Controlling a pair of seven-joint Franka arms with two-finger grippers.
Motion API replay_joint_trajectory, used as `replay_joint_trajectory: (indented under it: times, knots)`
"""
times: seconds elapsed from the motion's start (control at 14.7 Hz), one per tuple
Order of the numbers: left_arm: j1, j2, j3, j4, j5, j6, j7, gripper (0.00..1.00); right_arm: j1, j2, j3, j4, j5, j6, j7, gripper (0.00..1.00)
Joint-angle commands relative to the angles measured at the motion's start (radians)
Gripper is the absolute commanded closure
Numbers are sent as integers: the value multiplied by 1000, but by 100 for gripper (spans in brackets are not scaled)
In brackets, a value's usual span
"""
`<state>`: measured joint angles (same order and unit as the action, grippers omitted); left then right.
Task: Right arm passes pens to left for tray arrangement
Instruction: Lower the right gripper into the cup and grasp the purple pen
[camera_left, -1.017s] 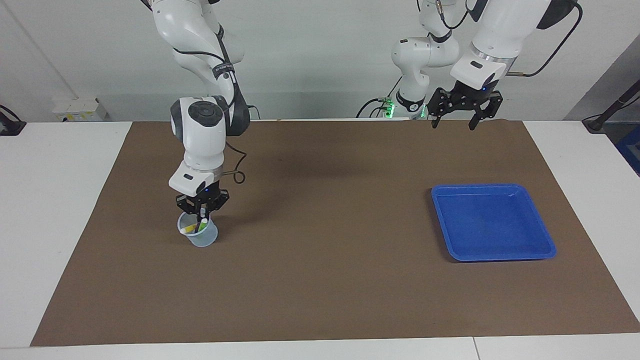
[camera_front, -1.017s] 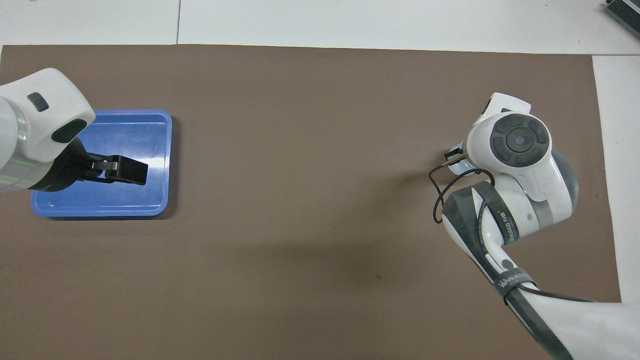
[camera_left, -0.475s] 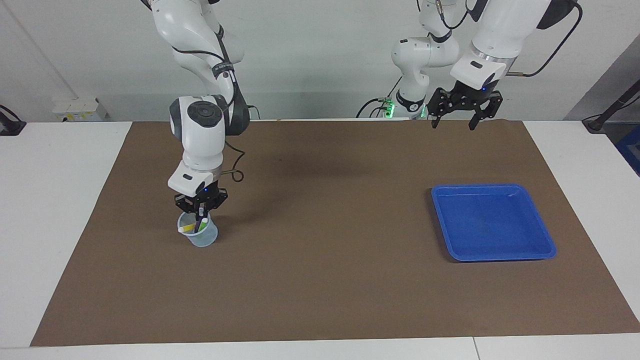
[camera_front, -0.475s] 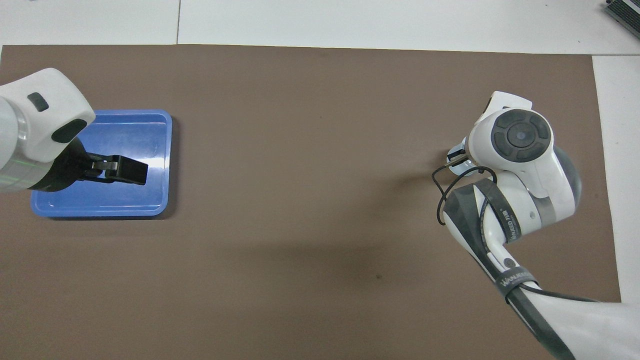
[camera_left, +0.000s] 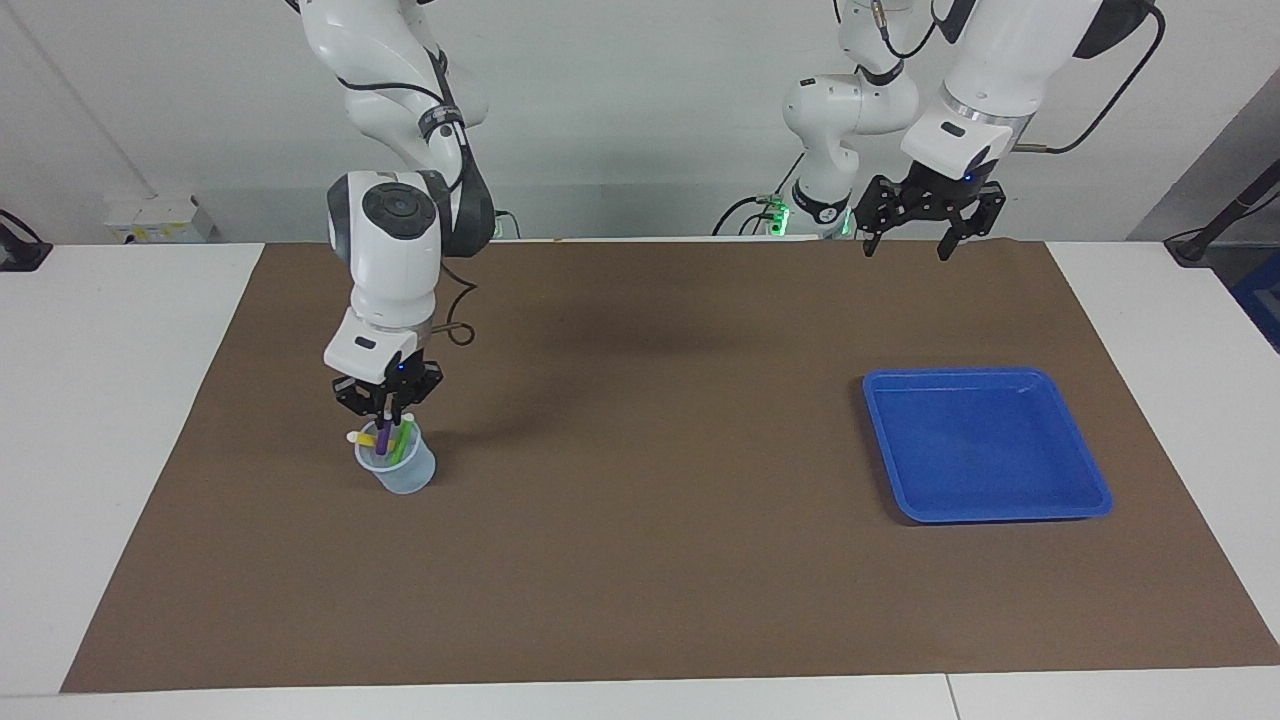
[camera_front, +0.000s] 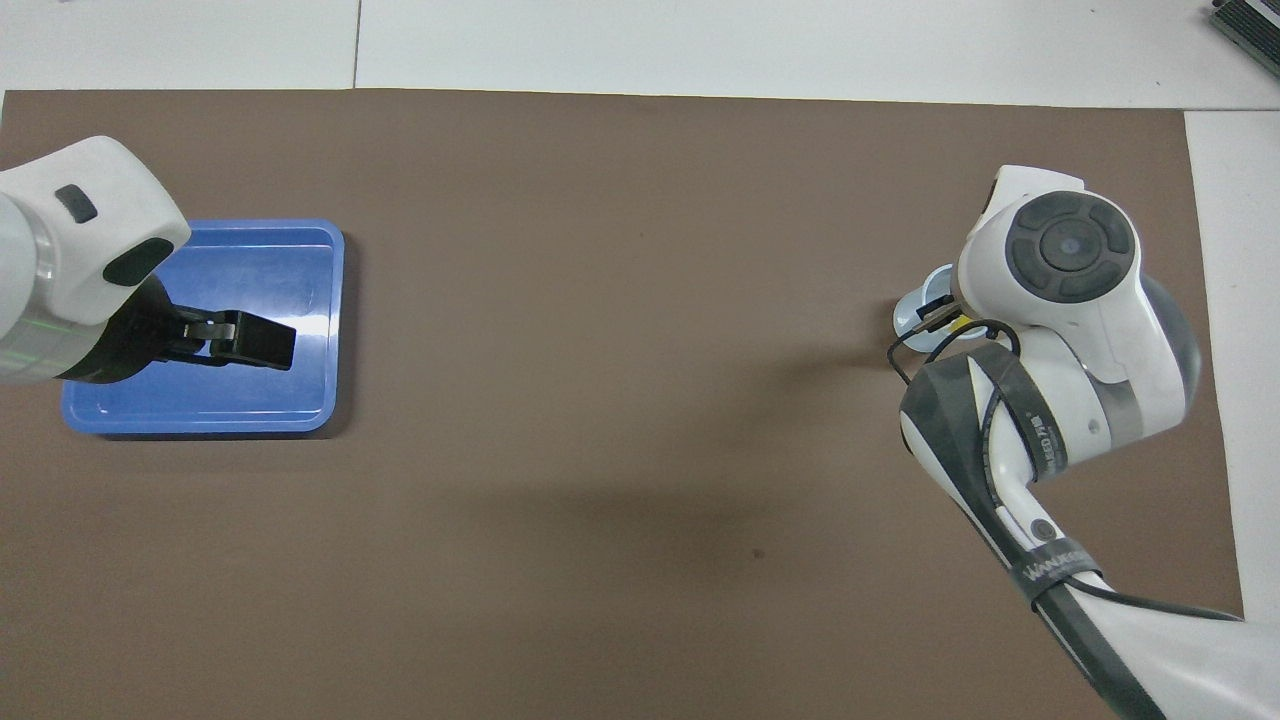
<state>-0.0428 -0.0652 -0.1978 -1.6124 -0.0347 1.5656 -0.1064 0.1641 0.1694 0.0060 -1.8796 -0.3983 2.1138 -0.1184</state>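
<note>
My right gripper has grasped the purple pen and needs to lift it out of the cup next. Then my left gripper will take the purple pen and arrange it in the blue tray (camera_front: 258, 274).
A translucent pale-blue cup (camera_left: 402, 470) stands toward the right arm's end of the mat and holds the pens. My right gripper (camera_left: 386, 412) hangs just above the cup's mouth, shut on the top of the purple pen (camera_left: 381, 437), whose lower end is still inside the cup. The green pen (camera_left: 401, 441) and the yellow pen (camera_left: 366, 439) lean in the cup beside it. The blue tray (camera_left: 985, 445) lies with nothing in it toward the left arm's end. My left gripper (camera_left: 912, 237) waits open, high above the mat by the tray. In the overhead view the right arm hides most of the cup (camera_front: 918, 302).
A brown mat (camera_left: 640, 560) covers most of the white table. A grey box (camera_left: 158, 218) sits at the table's edge by the wall, past the right arm's end of the mat. Seen from overhead, the left gripper overlaps the tray (camera_front: 270, 270).
My right gripper has risen from inside the cup to just above its rim, drawing the purple pen up with it. The left arm has not moved.
</note>
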Motion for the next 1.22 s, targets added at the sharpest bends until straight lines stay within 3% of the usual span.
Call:
replay_joint_trajectory:
  times: [0.0,0.68,1.15]
  knots:
    - [6,-27,0,-27,-7,-4,10,0,-15,-34,6,7,21,-38,-63,100]
    - [6,-27,0,-27,-7,-4,8,0,-1,-51,31,197,122,-244,-141,100]
    - [6,-27,0,-27,-7,-4,8,0,-14,-70,23,257,367,-311,-11,100]
